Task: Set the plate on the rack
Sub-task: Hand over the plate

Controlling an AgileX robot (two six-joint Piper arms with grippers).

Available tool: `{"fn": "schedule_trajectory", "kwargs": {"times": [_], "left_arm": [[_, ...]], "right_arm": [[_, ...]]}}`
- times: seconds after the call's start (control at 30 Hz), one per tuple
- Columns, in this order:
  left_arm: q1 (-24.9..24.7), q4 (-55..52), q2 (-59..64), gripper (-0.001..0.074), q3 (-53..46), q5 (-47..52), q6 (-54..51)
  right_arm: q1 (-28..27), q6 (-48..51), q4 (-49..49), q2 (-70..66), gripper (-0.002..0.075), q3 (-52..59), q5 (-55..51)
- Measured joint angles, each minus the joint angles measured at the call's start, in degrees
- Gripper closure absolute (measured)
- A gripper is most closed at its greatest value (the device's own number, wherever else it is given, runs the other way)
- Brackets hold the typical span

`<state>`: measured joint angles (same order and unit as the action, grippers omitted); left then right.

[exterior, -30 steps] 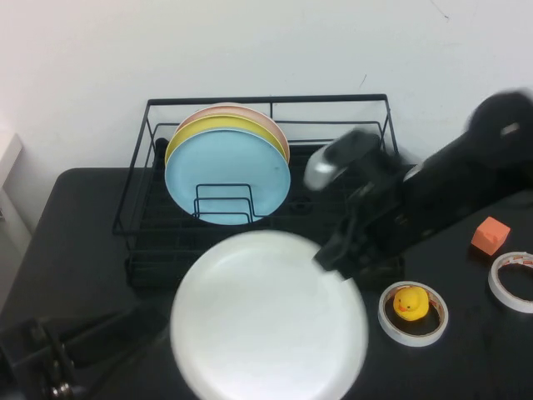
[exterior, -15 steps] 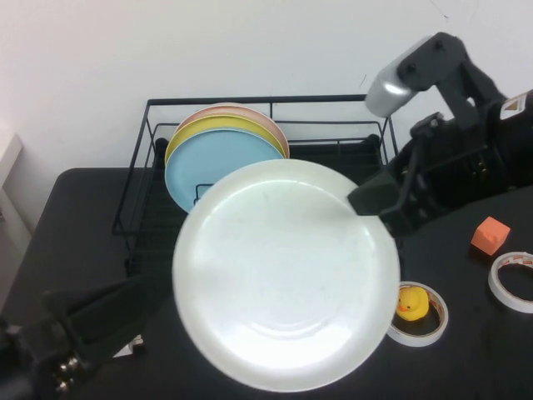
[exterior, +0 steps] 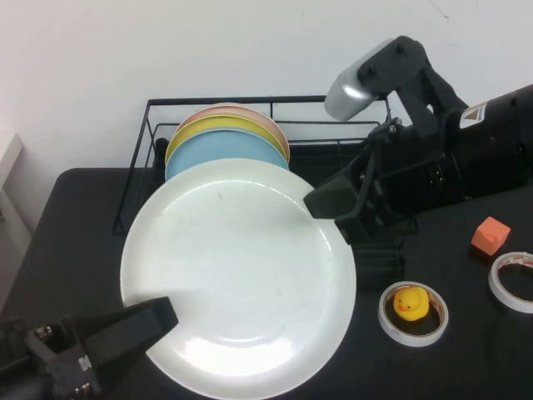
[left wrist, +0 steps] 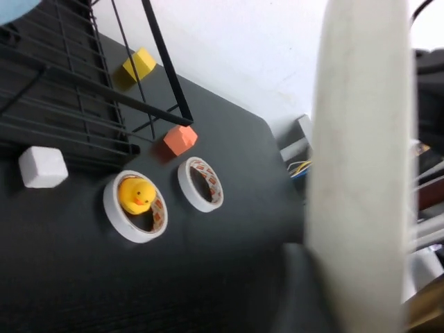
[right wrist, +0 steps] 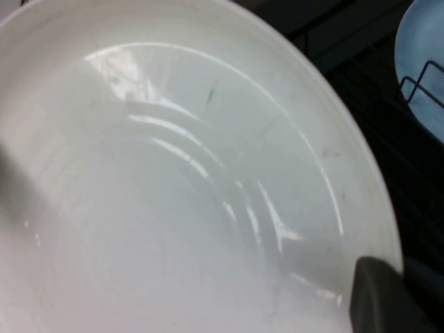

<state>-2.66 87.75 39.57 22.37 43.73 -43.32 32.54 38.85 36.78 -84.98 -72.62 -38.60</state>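
Observation:
I should next grab the white plate (exterior: 241, 275) with my left gripper by its rim, opposite my right gripper's hold, to stand it in the black wire rack.
The white plate (exterior: 241, 275) hangs tilted in the air in front of the black wire rack (exterior: 133, 196), its face toward the high camera. My right gripper (exterior: 333, 208) is shut on its right rim; one dark fingertip (right wrist: 378, 298) lies on the plate's face (right wrist: 180, 194). My left gripper (exterior: 141, 329) is at the plate's lower left edge and stands open, with one finger (exterior: 125, 327) over the face. In the left wrist view the plate (left wrist: 361, 173) shows edge-on beside a dark finger (left wrist: 298, 291).
Light blue (exterior: 208, 150), yellow (exterior: 221, 125) and pink (exterior: 250, 111) plates stand upright in the rack's back slots. On the black table to the right are a duck in a tape roll (exterior: 410, 302), a second tape roll (exterior: 512, 283) and an orange block (exterior: 490, 235).
The right arm has lifted the plate and carried it left, in front of the rack. The plate's lower left edge has come to the left gripper, which has opened.

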Motion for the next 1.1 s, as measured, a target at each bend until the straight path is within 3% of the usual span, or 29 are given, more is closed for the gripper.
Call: {"fn": "schedule_trajectory", "kwargs": {"times": [0.13, 0.43, 0.53, 0.73, 0.87, 1.1], "left_arm": [[0.0, -0.37, 0.0, 0.0599, 0.0, -1.53, -1.61], [0.1, -1.06, 0.0, 0.0633, -0.1, -4.66, -6.49], [0.1, -0.89, 0.0, 0.0665, -0.21, -5.41, -10.37], [0.1, -1.39, 0.08, 0.0685, 0.98, -4.92, -19.51], [0.1, -6.57, 0.24, 0.0685, 6.94, -5.78, -22.35], [-0.15, -19.02, 2.01, 0.0694, 20.41, -5.74, -17.87]], "right_arm": [[0.0, 1.19, 1.38, 0.0, 0.0717, 0.0, 0.13], [-0.22, 13.97, 11.8, 0.0, 0.0695, 0.0, 2.18], [-0.29, 15.31, 18.09, 0.0, 0.0596, 0.0, 1.74], [0.21, 16.39, 22.36, 0.11, 0.029, 0.0, 0.64], [-0.48, 19.44, 22.36, 2.94, 0.0237, 0.0, 2.3], [-1.95, 24.67, 22.3, 13.24, 0.0224, 0.33, 7.27]]}}
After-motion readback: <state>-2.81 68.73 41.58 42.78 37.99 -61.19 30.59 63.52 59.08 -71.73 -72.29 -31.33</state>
